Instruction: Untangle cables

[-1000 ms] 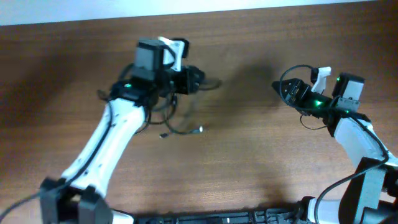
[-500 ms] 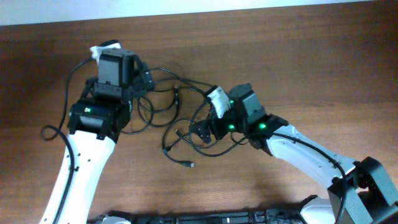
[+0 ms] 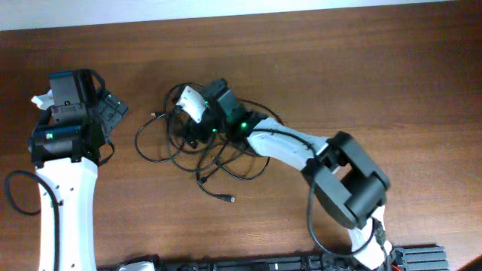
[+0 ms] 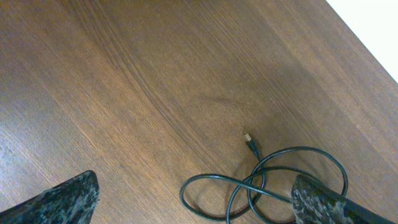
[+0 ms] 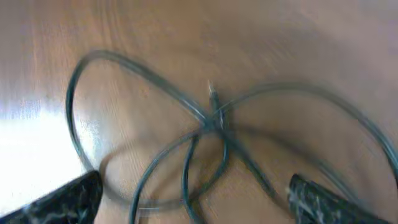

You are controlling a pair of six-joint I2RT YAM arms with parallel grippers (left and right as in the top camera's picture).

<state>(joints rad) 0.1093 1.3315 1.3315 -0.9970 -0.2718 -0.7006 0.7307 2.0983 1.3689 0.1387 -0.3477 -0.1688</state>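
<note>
My right gripper should move about 4 cm outward and about 3 cm lower before closing on the crossing loops, since they lie beneath its fingers and closing now would miss them.
The cables (image 3: 218, 162) are thin black cords lying in a tangle of loops at the middle left of the brown table, with a plug end (image 3: 228, 199) trailing toward the front. My right gripper (image 3: 188, 132) is open over the left part of the tangle; its wrist view shows crossing loops (image 5: 214, 121) between the spread fingers, blurred. My left gripper (image 3: 113, 113) is open at the far left, apart from the tangle. Its wrist view shows a cable loop (image 4: 261, 186) and a small plug end (image 4: 249, 140) between the wide fingers, not gripped.
The brown wooden table (image 3: 361, 90) ends at a pale strip along the far edge. The right arm (image 3: 301, 147) stretches across the middle from the front right. A thick black arm wire (image 3: 19, 196) loops beside the left arm.
The left gripper has swung left, away from the tangle. The right gripper has moved left and farther back over the cables. The cable loops have shifted and lie differently.
</note>
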